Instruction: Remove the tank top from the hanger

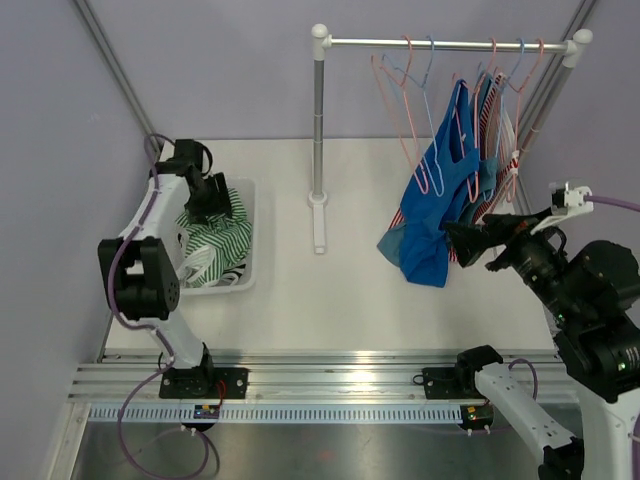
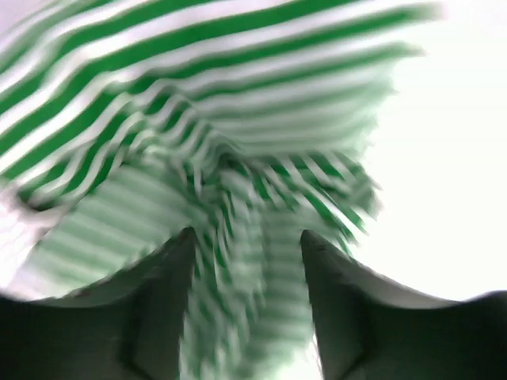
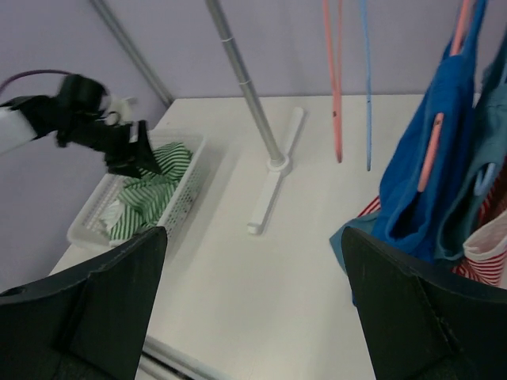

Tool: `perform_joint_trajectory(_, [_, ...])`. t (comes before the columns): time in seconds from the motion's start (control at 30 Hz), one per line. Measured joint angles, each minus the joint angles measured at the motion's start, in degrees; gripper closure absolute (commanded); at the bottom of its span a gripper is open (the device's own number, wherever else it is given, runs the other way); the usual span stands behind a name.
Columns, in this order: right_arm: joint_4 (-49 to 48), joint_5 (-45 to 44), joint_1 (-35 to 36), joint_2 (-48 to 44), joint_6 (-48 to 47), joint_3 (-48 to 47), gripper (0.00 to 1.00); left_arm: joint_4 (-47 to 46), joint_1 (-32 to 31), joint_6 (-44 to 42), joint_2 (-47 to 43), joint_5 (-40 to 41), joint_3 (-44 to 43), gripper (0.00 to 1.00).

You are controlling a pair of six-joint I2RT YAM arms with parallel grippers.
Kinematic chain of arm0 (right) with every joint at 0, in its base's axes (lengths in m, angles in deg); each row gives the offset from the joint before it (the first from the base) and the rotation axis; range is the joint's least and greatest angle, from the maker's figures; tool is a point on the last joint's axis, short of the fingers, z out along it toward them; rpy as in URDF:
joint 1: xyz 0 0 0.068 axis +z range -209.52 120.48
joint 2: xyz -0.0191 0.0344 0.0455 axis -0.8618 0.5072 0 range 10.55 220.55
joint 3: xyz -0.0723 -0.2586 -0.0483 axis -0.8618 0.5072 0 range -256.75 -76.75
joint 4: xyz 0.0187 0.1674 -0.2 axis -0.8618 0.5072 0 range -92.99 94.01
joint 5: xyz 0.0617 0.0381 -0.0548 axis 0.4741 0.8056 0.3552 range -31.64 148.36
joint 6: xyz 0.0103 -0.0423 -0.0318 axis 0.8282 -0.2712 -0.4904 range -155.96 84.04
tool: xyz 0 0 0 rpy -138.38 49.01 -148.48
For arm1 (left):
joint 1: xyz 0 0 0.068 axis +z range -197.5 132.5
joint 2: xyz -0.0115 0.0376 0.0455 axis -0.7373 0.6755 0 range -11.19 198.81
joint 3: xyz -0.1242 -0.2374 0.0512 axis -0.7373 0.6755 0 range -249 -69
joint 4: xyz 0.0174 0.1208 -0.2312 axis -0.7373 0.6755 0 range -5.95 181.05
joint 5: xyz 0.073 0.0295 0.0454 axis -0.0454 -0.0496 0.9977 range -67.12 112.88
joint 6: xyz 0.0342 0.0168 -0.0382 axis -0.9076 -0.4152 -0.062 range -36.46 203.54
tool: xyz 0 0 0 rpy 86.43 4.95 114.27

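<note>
The pink hanger should be held in my right gripper by its near arm, close below the hook, which leaves the blue tank top free for removal.
A green-and-white striped tank top [image 1: 217, 238] lies crumpled in the white basket [image 1: 248, 272]. My left gripper [image 1: 207, 200] hangs just over it, jaws apart. In the left wrist view the striped cloth [image 2: 198, 95] fills the left and middle of the frame, blurred, and shows between the fingers of the left gripper [image 2: 247, 237]. A blue tank top [image 1: 440, 200] hangs on a pink hanger [image 1: 447, 150] from the rail [image 1: 440, 44]. My right gripper [image 1: 462, 240] is open beside its lower edge, with nothing between its fingers. In the right wrist view, the blue top [image 3: 428, 190] is to the right of the right gripper [image 3: 253, 233].
Several bare pink and blue hangers [image 1: 400, 90] hang on the rail, with red-striped and teal garments [image 1: 495, 130] behind the blue top. The rack's post [image 1: 318, 130] stands on a white foot [image 1: 319, 225] mid-table. The basket sits against the left wall.
</note>
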Motion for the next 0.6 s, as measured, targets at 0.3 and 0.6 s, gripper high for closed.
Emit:
perform_joint_trajectory(0.3, [2.9,-16.9,0.0,18.8,0.3,-9.8,0.01,-2.7,0.1,0.4,-22.1,-2.9,0.3,0.01])
perform_joint_trajectory(0.6, [5.2,-27.0,-0.1,36.0,-5.4,-24.2,0.2,-6.1,-0.1,1.0,-38.7,-4.6,8.1,0.01])
